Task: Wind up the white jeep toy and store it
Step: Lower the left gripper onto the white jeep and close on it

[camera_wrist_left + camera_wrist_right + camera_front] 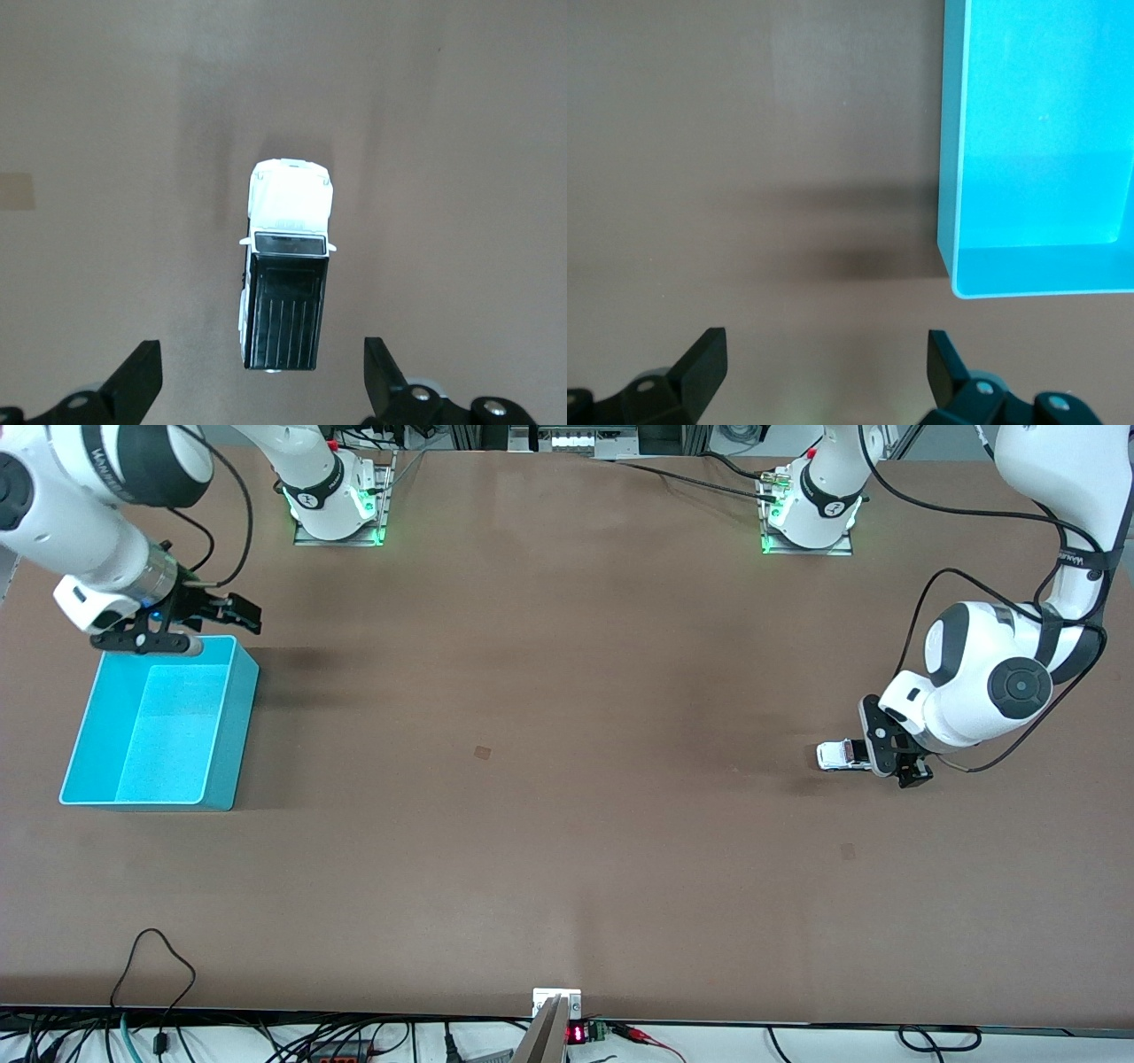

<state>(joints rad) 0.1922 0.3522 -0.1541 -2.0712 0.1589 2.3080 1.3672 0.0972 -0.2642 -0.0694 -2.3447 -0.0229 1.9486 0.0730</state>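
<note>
My left gripper's fingers stop short in the left wrist view, so the gripper needs to move down about 5 cm before it closes on the black roof panel.
The white jeep toy stands on the brown table toward the left arm's end. In the left wrist view it shows its black roof panel and white bonnet. My left gripper is above the jeep's rear end, open, with its fingers still too high to close on the jeep. The turquoise bin stands empty toward the right arm's end. My right gripper is open and empty, over the table beside the bin's corner farthest from the front camera.
The bin's corner and inner wall show in the right wrist view. A small dark patch marks the middle of the table. Cables run along the table edge nearest the front camera.
</note>
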